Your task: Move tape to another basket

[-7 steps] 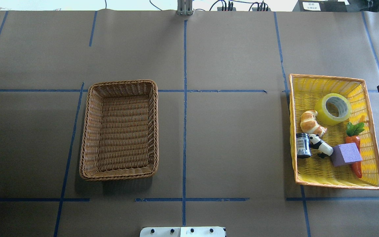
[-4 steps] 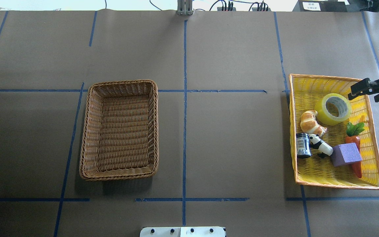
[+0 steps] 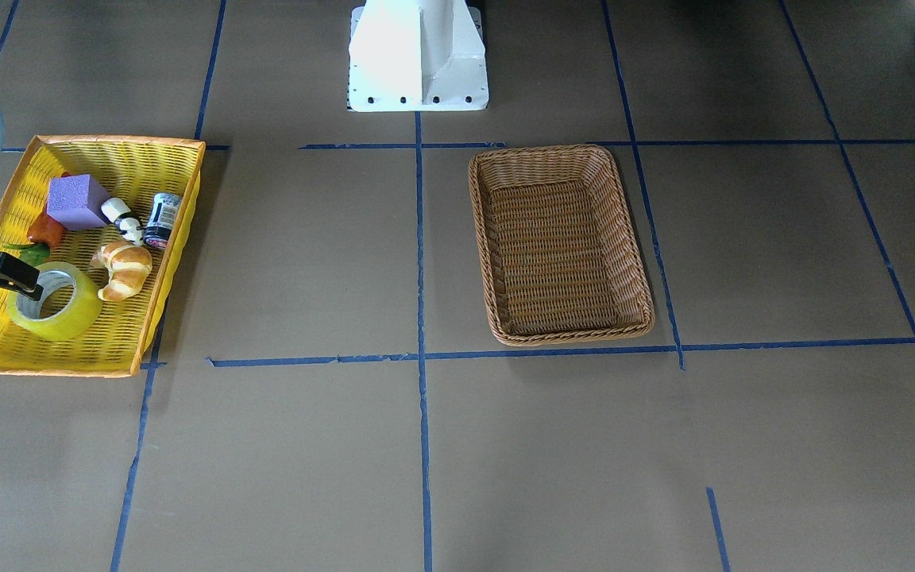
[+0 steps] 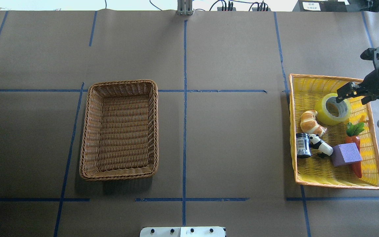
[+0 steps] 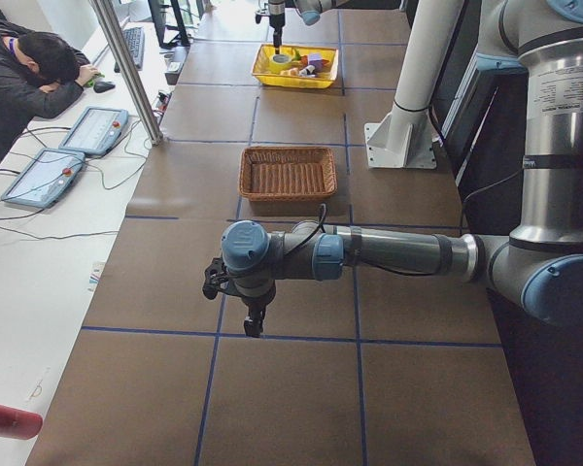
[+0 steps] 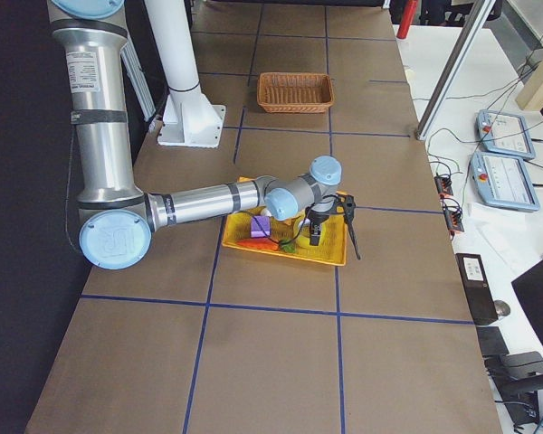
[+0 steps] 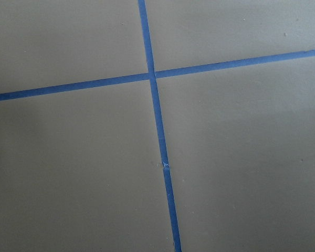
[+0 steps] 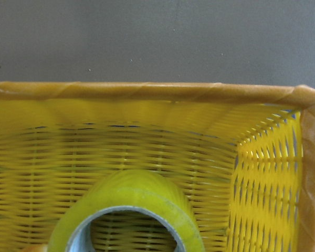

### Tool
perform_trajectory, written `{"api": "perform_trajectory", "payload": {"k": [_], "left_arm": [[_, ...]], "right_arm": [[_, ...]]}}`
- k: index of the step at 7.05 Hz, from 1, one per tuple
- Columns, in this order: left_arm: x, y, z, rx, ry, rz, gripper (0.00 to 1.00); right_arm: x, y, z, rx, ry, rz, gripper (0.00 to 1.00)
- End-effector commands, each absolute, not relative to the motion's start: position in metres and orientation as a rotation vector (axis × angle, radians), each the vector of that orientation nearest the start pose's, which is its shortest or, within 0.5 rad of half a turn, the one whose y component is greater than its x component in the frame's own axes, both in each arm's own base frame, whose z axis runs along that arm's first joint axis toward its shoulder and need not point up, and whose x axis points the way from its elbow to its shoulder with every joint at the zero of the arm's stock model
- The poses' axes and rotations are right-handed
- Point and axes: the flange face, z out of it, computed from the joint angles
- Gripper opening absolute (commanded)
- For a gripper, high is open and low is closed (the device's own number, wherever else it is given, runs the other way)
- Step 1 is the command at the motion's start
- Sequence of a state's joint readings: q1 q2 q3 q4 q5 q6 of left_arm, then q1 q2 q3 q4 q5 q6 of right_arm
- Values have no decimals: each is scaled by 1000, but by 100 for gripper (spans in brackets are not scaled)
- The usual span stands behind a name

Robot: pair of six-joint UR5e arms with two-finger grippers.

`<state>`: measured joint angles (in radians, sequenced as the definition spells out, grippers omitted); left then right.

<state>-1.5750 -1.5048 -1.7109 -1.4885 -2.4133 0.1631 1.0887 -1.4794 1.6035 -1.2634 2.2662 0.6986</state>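
Observation:
The robot's right gripper should next grab the tape by its ring side [image 3: 24,310], and then pass it to the left gripper, which will put it in the brown wicker basket [image 3: 564,249].
The tape [image 4: 323,112], a yellow-green roll with a grey core, lies in the far part of the bright yellow basket [image 4: 324,77]. It also shows in the front view [image 3: 68,318] and low in the right wrist view [image 8: 131,194]. My right gripper [image 4: 347,95] hangs open just above the roll's right edge, and it holds nothing. It shows in the front view too [image 3: 25,278]. The brown wicker basket [image 4: 83,131] stands empty at the table's left-centre. My left gripper [image 5: 248,311] hovers over bare table far to the left. I cannot tell if it is open.
The yellow basket also holds a croissant [image 4: 312,122], a dark can [image 4: 303,145], a panda toy [image 4: 321,145], a purple block [image 4: 345,154] and a carrot [image 4: 357,168]. The robot's white base [image 3: 418,56] stands between the two baskets.
My right arm has come in from the right edge. Its gripper has moved left over the yellow basket's far corner to the tape. The objects have not moved.

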Motion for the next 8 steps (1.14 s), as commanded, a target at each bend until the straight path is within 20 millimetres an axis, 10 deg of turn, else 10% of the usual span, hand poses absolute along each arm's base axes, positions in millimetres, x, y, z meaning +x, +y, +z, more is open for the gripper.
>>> {"api": "perform_trajectory", "payload": {"k": [1,6,8], "left_arm": [[-61,-462,620,70,840,149,100],[-61,-462,608,80,841,131,100],[-60,-462,608,79,841,132,100]], "right_arm": [[-204,-520,576,-61,-787,47,100],[-219,-508,600,-96,-744,31,97],[-223,-508,604,-96,-731,26,46]]}}
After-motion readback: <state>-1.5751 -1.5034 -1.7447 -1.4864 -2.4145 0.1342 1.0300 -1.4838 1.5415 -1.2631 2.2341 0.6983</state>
